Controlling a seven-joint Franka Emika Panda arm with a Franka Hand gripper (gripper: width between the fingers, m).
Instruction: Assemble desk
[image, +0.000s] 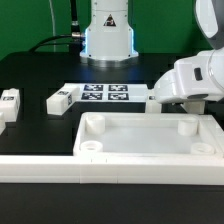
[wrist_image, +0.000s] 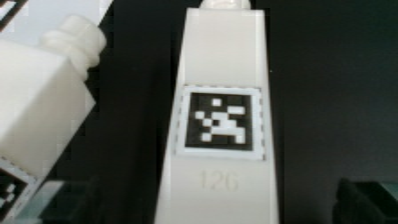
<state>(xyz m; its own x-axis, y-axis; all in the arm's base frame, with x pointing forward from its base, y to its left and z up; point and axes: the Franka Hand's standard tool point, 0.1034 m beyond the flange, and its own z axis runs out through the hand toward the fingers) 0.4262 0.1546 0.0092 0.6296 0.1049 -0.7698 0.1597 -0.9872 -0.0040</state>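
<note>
The tagged leg (wrist_image: 217, 175) lies lengthwise between my fingers, low beside its sides, so my gripper closes on the leg next.
The desk top (image: 140, 121), a white tray with a raised rim and round sockets in its corners, lies at the front of the table. My gripper (image: 172, 103) hangs low behind its far right corner. In the wrist view a white square leg (wrist_image: 221, 100) with a black-and-white tag runs lengthwise between my fingers (wrist_image: 64, 200). My gripper (wrist_image: 217, 205) is open, with a dark gap on each side of the leg. Another white leg (wrist_image: 39, 100) lies close beside it. Two more legs (image: 62, 98) (image: 8, 103) rest at the exterior view's left.
The marker board (image: 105, 94) lies flat behind the tray, in front of the robot base (image: 108, 35). A long white rail (image: 35, 167) runs along the table's front edge. Black table surface shows between the left legs and the tray.
</note>
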